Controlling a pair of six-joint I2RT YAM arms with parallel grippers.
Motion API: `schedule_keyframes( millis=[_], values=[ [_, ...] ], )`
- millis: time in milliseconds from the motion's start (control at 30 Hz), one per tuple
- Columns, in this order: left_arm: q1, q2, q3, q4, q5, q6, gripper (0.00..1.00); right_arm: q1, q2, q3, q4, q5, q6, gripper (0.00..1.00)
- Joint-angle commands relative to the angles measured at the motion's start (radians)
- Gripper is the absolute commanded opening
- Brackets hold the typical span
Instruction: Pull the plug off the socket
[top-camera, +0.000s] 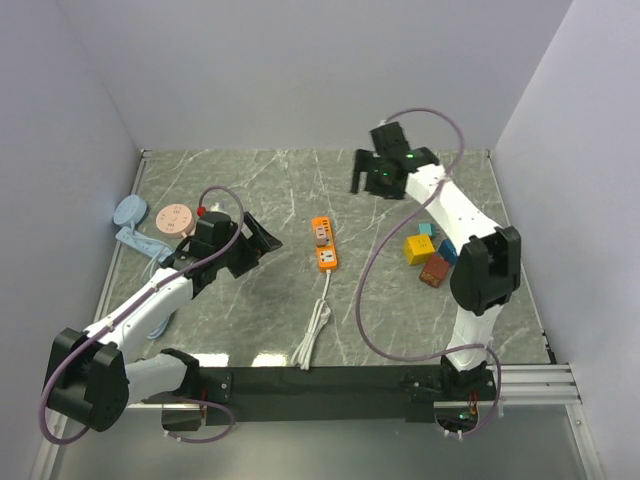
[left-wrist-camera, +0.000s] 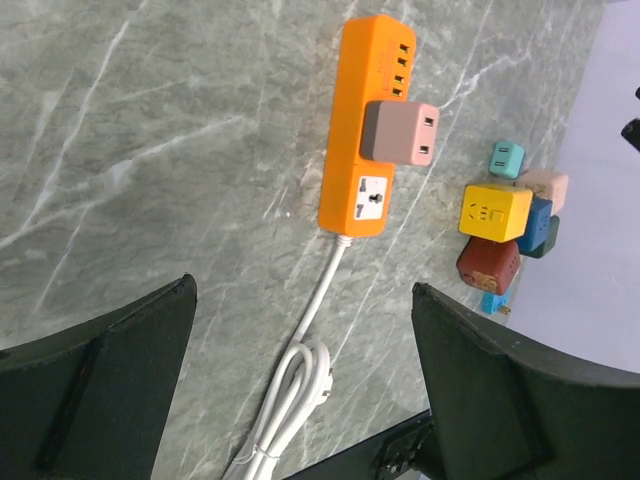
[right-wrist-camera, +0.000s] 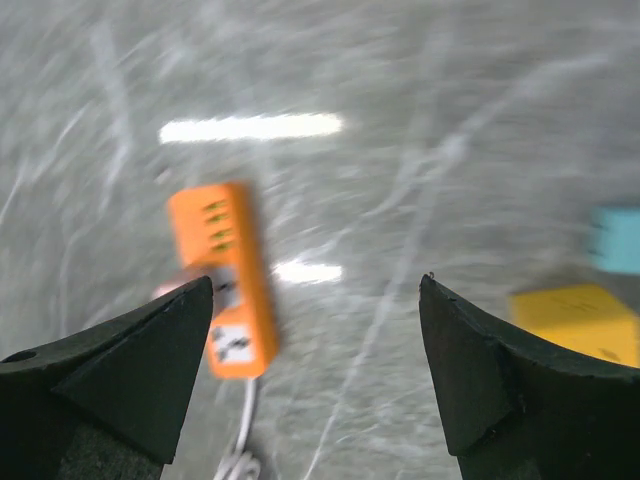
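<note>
I should grab the pinkish-grey plug (top-camera: 320, 235) by its opposite sides with my right gripper next. Then I can pull it off the socket.
An orange socket strip (top-camera: 323, 245) lies mid-table with a pinkish-grey plug (top-camera: 320, 235) seated in its middle. The left wrist view shows the strip (left-wrist-camera: 362, 110) and the plug (left-wrist-camera: 400, 132) clearly, with the white cable (left-wrist-camera: 296, 385) coiled below. My left gripper (top-camera: 264, 240) hovers left of the strip, open and empty (left-wrist-camera: 303, 290). My right gripper (top-camera: 364, 172) hangs high at the back right of the strip, open and empty (right-wrist-camera: 315, 285). Its blurred view shows the strip (right-wrist-camera: 228, 275); the plug is mostly behind its left finger (right-wrist-camera: 150, 350).
A cluster of coloured cube adapters sits right of the strip: yellow (top-camera: 418, 248), red (top-camera: 434, 271), blue (top-camera: 447, 250), teal (top-camera: 425, 230). A round pink socket disc (top-camera: 174, 218) and a pale blue item (top-camera: 130, 210) lie at the far left. White walls enclose the table.
</note>
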Motion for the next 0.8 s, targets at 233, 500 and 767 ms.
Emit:
schedule_keyframes(
  millis=[233,500,767],
  values=[
    [0.004,-0.059,-0.022,-0.028,-0.043,-0.001,0.94,0.232,0.136,0.094,0.012,-0.217,-0.139,0.88],
    [0.004,-0.073,-0.036,-0.034,-0.046,-0.010,0.94,0.296,0.249,0.126,0.014,-0.163,-0.106,0.82],
    [0.004,-0.087,-0.059,-0.027,-0.037,-0.015,0.94,0.309,0.326,0.166,0.009,-0.147,-0.100,0.61]
  ],
)
